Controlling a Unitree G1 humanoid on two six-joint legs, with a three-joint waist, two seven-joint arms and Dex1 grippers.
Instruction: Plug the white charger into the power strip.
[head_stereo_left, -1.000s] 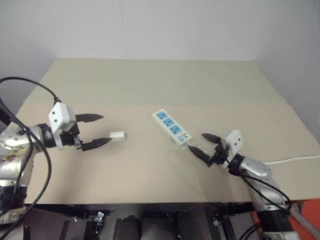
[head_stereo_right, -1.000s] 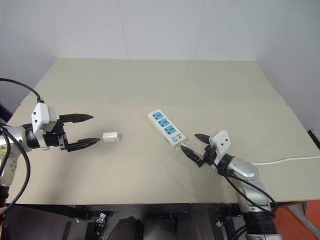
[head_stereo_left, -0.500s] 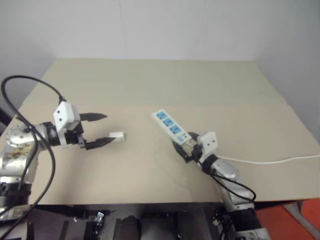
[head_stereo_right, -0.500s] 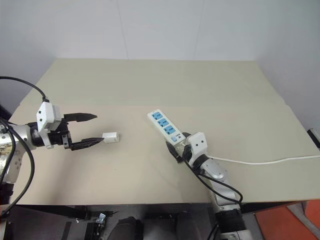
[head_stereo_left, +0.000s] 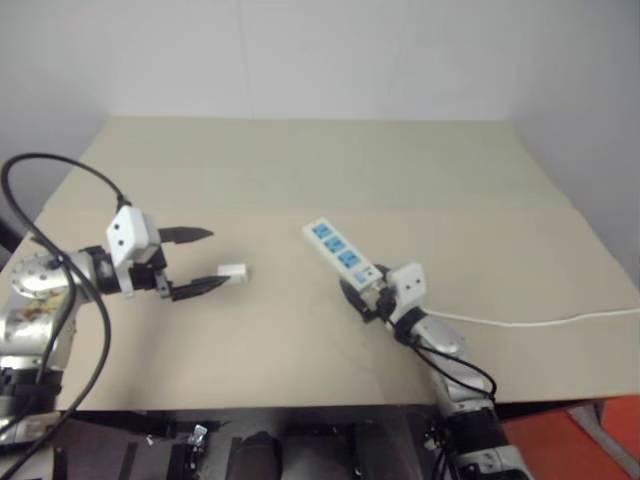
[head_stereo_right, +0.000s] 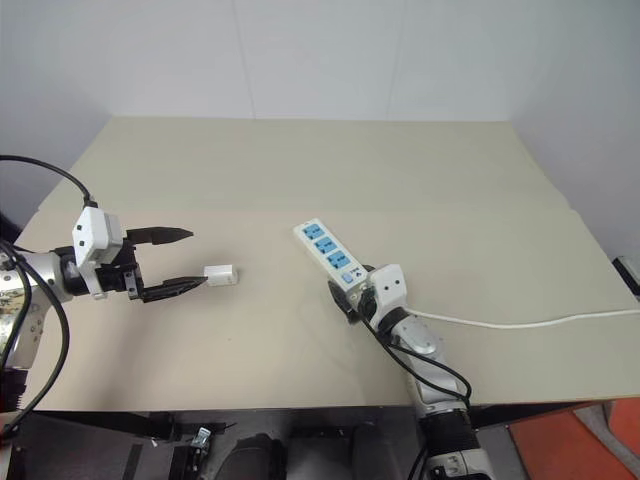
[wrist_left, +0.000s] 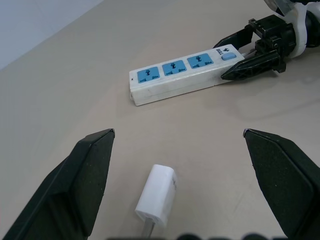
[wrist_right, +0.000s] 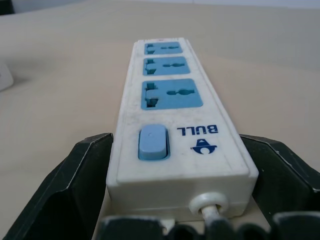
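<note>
The right gripper grabs the power strip by its switch end next, which leaves the blue sockets free to take the white charger.
The white charger lies flat on the tan table, just past the lower fingertip of my left gripper. That gripper is open and holds nothing; in the left wrist view the charger lies low between its spread fingers. The power strip lies slantwise at mid-table, blue sockets up. My right gripper is open at its switch end. In the right wrist view the strip reaches between the two fingers, which flank its sides. The right gripper also shows in the left wrist view.
The strip's thin white cord runs right across the table toward its right edge. A seam crosses the table behind both grippers. A white wall stands at the far edge. A black cable loops above my left arm.
My right gripper has moved left to the strip's switch end, and its fingers now flank it. The left gripper, the charger and the strip stay where they were.
</note>
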